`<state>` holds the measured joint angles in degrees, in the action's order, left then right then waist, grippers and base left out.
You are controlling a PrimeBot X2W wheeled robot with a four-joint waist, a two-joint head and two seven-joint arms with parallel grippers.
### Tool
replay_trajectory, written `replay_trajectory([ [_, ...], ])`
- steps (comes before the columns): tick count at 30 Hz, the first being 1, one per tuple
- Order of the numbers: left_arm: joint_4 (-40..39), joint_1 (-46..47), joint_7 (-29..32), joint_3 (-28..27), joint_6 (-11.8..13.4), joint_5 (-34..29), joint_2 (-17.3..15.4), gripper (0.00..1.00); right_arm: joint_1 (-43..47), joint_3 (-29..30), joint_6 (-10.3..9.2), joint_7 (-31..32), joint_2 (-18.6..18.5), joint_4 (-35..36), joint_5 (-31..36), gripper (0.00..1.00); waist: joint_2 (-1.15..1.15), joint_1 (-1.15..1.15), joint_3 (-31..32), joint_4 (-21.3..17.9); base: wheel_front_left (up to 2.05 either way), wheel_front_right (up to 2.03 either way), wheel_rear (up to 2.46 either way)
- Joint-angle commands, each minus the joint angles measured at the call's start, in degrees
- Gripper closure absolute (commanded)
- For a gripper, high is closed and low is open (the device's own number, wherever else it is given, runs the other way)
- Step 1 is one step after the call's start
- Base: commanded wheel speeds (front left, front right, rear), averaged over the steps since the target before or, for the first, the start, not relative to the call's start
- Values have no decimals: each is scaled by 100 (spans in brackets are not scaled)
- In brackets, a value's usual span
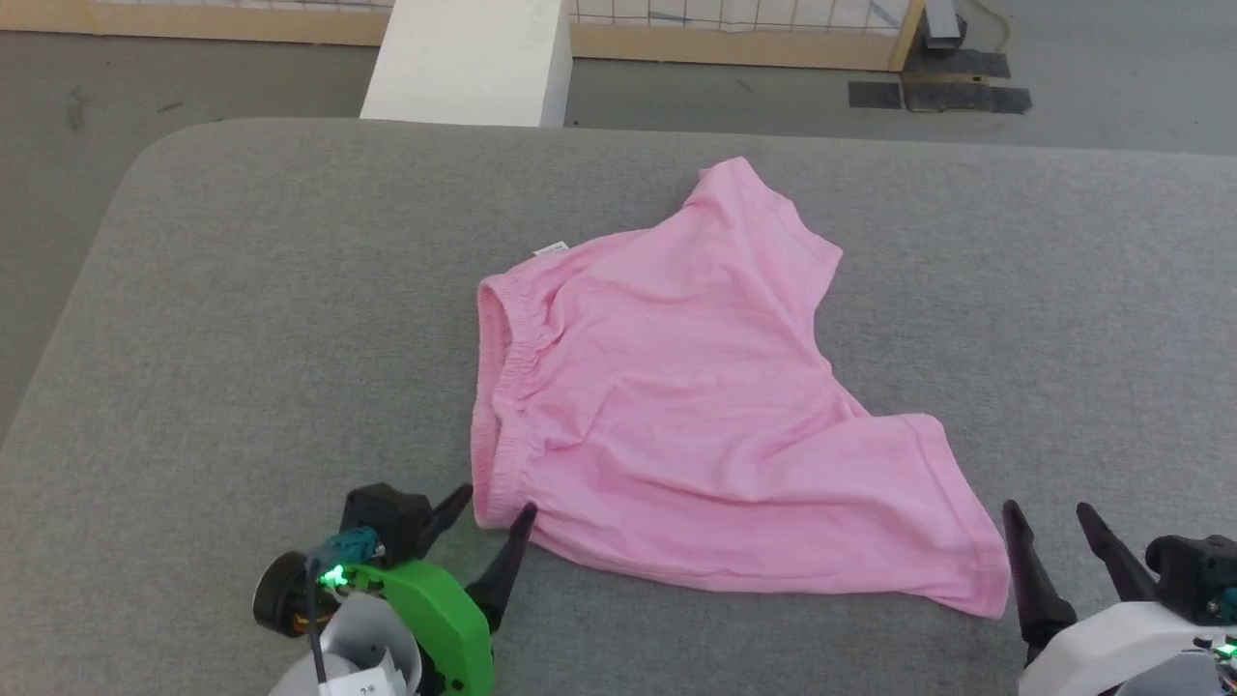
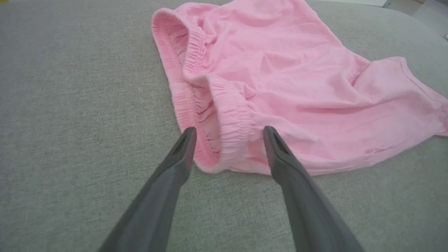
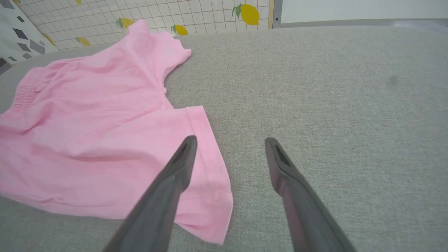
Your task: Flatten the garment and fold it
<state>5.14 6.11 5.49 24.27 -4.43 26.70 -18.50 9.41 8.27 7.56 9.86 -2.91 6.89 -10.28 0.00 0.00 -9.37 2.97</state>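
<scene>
My left gripper grips the shorts' waistband by its bottom corner [image 1: 499, 510] next, which leaves their leg hem [image 1: 976, 522] free for folding.
The garment [image 1: 676, 387] is a pair of light-pink shorts spread on the grey table [image 1: 242, 319], its gathered elastic waistband [image 1: 498, 406] to the left and both legs to the right, with a small white tag [image 1: 551, 248] at the back edge. My left gripper [image 1: 498, 503] is open at the near end of the waistband. In the left wrist view the garment [image 2: 280, 70] lies ahead, and the left gripper [image 2: 229, 131] straddles the waistband corner [image 2: 231, 140]. My right gripper [image 1: 1049, 512] is open beside the near leg's hem. In the right wrist view the right gripper [image 3: 231, 141] hovers over the hem edge of the garment [image 3: 87, 140], holding nothing.
A white block [image 1: 474, 58] stands beyond the table's far edge, with a wooden-framed grid panel [image 1: 734, 29] and grey floor [image 1: 193, 77] behind it. The table [image 3: 332, 105] stretches bare to the right of the garment. A lemon-patterned tiled wall [image 3: 210, 14] shows in the right wrist view.
</scene>
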Motion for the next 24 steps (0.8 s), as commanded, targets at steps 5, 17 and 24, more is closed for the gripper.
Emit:
replay_trajectory([
  [5,12,-66,340,-10,150,-4,-153,0,-181,-110,-8,-135,2,-105,-56,0,0,0,-108,-172,0,0,0],
  [17,434,116,808,-114,597,105,-14,15,-418,-348,-8,-178,3,-232,-195,0,0,0,-277,-417,0,0,0],
  [24,419,-68,1051,-186,720,302,-35,100,-283,-420,-8,278,3,-253,-197,0,0,0,-252,-439,0,0,0],
])
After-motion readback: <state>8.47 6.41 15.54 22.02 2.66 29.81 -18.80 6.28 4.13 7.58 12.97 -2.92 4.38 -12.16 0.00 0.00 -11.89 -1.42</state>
